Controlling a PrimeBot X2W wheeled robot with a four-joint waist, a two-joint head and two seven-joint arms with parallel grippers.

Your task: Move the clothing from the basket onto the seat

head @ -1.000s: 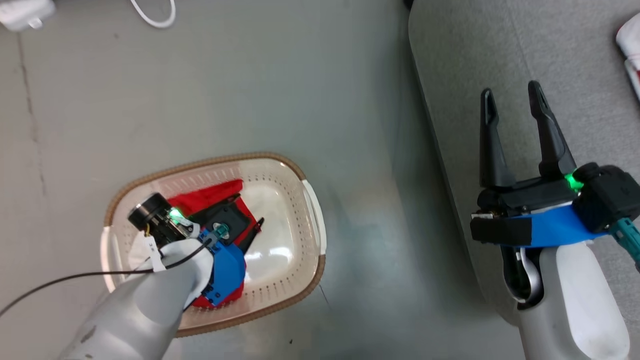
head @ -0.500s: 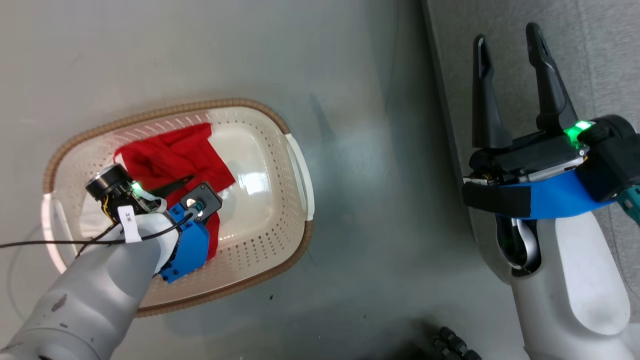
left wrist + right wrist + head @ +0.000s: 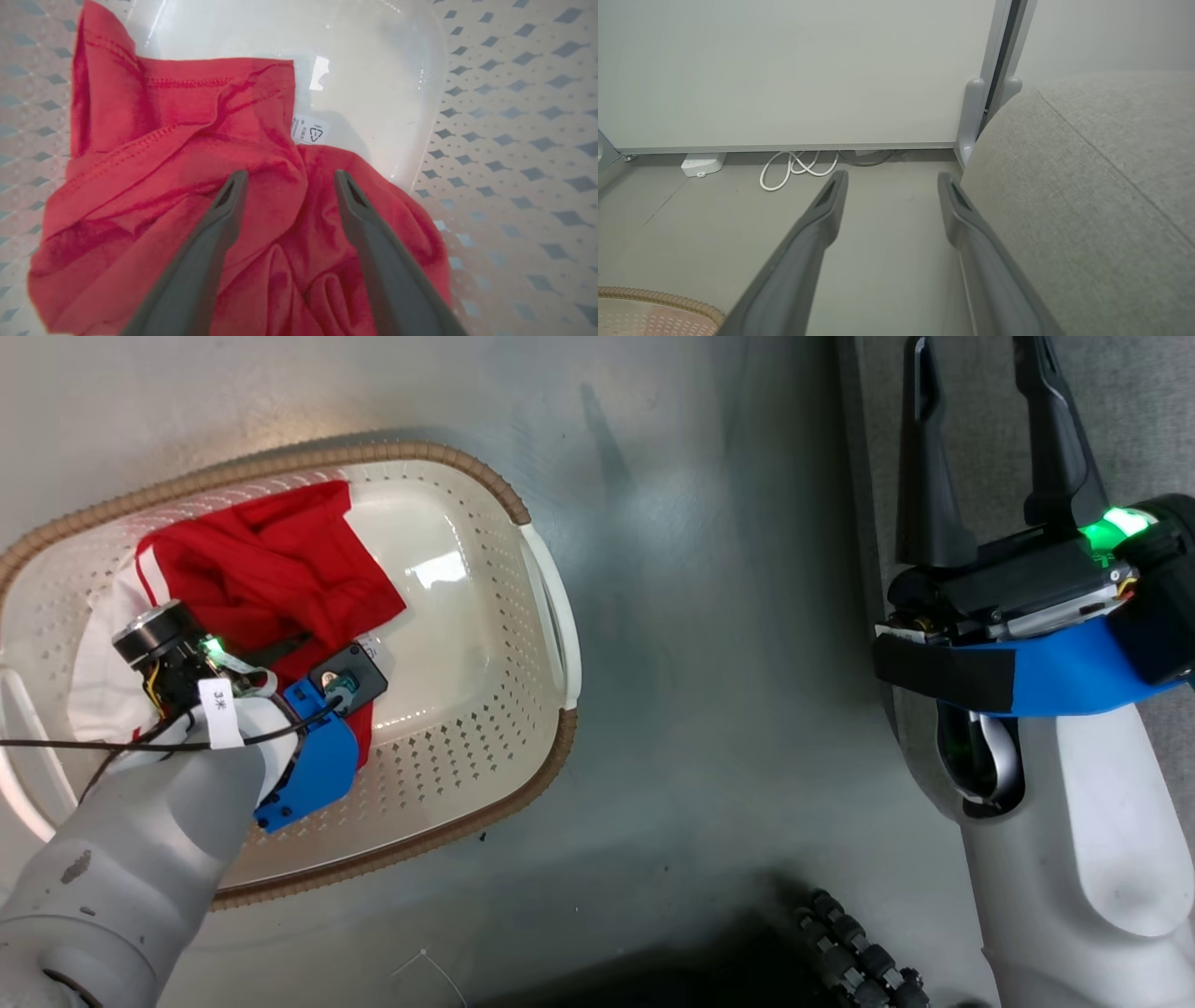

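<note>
The left gripper takes hold of the red clothing by its raised fold (image 3: 295, 182) next. The rest of the cloth (image 3: 134, 190) lies slack in the basket.
Red clothing (image 3: 261, 560) with a white part (image 3: 93, 663) lies bunched in the left half of the cream perforated basket (image 3: 485, 709) on the floor. My left gripper (image 3: 288, 177) is down inside the basket, open. Its two fingers straddle a fold of the red clothing (image 3: 163, 163), tips at the cloth without pinching it. The basket's glossy bottom (image 3: 373, 70) and its label sticker (image 3: 310, 130) show just beyond. My right gripper (image 3: 974, 355) is open and holds nothing, hovering at the left edge of the grey seat (image 3: 1148, 420). Its own view has the seat (image 3: 1087, 186) to the right of the right gripper (image 3: 892, 179).
Grey floor (image 3: 700, 616) separates basket and seat. A black ridged part (image 3: 850, 943) lies at the bottom edge. In the right wrist view are a pale wall, a white cable (image 3: 798, 168), a white adapter (image 3: 703, 164), a grey post (image 3: 971, 116) and the basket's rim (image 3: 658, 298).
The head camera has dipped, so basket and seat sit higher in the picture. My left gripper has moved lower within the basket, over the red cloth. Both grippers stay open.
</note>
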